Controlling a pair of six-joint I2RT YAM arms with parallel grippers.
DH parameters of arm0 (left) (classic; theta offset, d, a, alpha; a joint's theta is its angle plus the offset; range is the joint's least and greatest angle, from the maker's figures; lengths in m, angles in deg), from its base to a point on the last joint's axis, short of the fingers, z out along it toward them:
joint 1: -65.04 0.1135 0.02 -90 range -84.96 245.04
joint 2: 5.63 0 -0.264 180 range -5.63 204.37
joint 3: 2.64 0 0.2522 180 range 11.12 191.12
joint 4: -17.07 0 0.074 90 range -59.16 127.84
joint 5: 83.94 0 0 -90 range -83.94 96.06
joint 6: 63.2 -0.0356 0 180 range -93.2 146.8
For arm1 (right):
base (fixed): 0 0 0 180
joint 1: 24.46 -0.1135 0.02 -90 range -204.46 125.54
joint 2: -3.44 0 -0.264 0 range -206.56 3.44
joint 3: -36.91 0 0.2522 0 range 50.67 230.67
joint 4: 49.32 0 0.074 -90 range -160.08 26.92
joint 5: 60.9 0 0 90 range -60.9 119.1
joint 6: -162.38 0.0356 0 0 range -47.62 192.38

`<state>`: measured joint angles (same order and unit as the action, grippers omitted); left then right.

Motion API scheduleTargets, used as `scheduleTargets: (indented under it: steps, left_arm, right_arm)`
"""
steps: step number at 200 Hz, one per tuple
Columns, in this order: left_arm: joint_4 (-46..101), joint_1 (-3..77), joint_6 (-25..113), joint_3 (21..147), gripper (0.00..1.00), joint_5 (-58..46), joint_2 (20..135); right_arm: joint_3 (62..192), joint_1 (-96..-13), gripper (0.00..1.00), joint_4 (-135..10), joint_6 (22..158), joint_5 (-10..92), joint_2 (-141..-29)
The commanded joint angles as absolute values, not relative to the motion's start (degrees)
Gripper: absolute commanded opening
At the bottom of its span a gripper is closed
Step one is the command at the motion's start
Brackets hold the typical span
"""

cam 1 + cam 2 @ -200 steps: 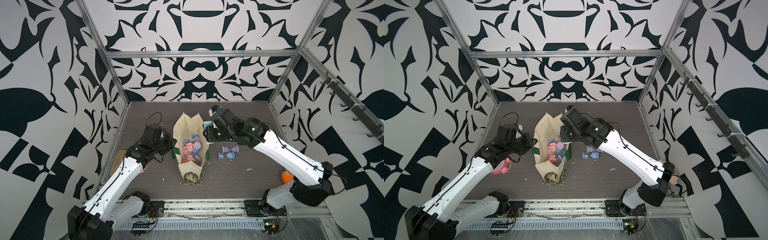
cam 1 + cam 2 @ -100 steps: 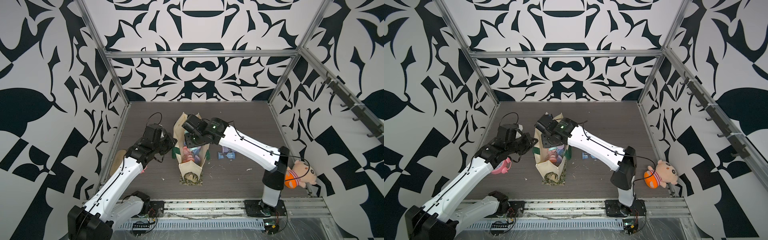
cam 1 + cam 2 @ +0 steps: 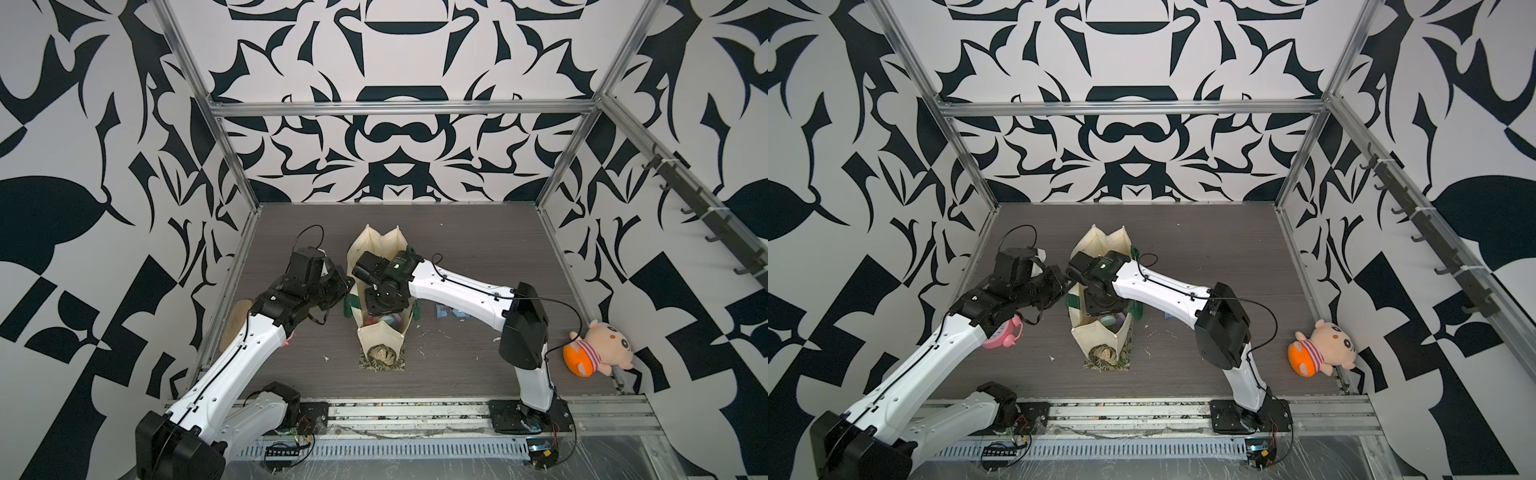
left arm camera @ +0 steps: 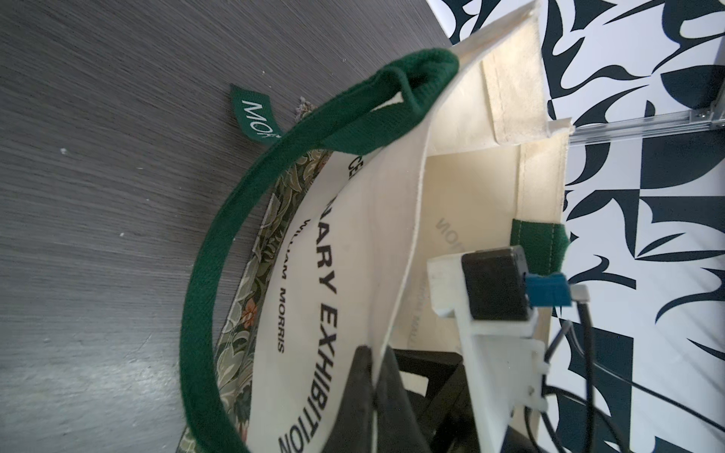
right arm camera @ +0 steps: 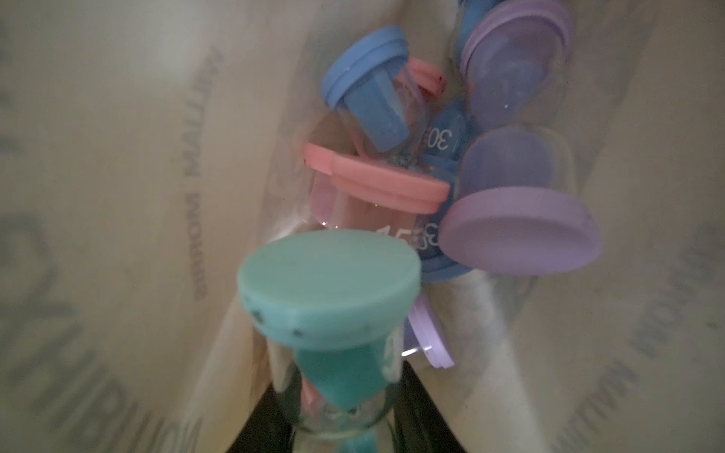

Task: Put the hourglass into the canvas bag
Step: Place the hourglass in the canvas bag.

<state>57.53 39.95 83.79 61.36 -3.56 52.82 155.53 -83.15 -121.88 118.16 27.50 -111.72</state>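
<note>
I need to open my right gripper: the teal cap (image 5: 329,276) hangs just over the bag's pink hourglass (image 5: 387,184), so the teal hourglass would settle inside if I let go.
The cream canvas bag (image 3: 380,249) with dark green handles (image 4: 204,282) stands open at the table's middle, seen in both top views, canvas bag (image 3: 1100,245). My left gripper (image 4: 376,353) is shut on the bag's left rim, holding the mouth apart. My right gripper (image 5: 337,415) reaches down inside the bag, shut on a teal hourglass (image 5: 329,282). Below it in the bag lie pink (image 5: 376,188), blue (image 5: 368,90) and purple (image 5: 518,231) hourglasses. In the top views the right wrist (image 3: 384,291) hides its fingers.
More small hourglasses (image 3: 451,312) lie on the table right of the bag, partly under my right arm. A plush toy (image 3: 598,347) rests at the right wall. A pink alarm clock (image 3: 1005,334) sits by my left arm.
My right arm has swung left from beside the bag to over its mouth and gone down into it with the teal hourglass. The left arm has stayed put.
</note>
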Motion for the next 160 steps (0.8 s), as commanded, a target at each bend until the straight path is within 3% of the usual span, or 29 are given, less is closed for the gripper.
scheduleTargets:
  steps: [1, 46, 129, 160]
  left_arm:
    - [56.2, 40.0, 82.9, 60.9, 0.0, -4.6, 52.8]
    - [56.5, 40.0, 82.9, 61.0, 0.0, -4.7, 52.9]
    - [57.3, 40.0, 81.8, 61.7, 0.0, -4.1, 53.4]
    - [58.2, 40.0, 81.0, 62.5, 0.0, -3.5, 53.4]
  right_arm:
    - [155.8, -83.6, 0.36, -120.7, 119.0, 28.4, -110.7]
    - [161.0, -84.2, 0.57, -121.3, 116.4, 26.7, -108.4]
    - [168.5, -85.3, 0.62, -124.5, 113.2, 18.6, -100.2]
    - [165.7, -85.2, 0.63, -124.8, 112.8, 9.4, -93.6]
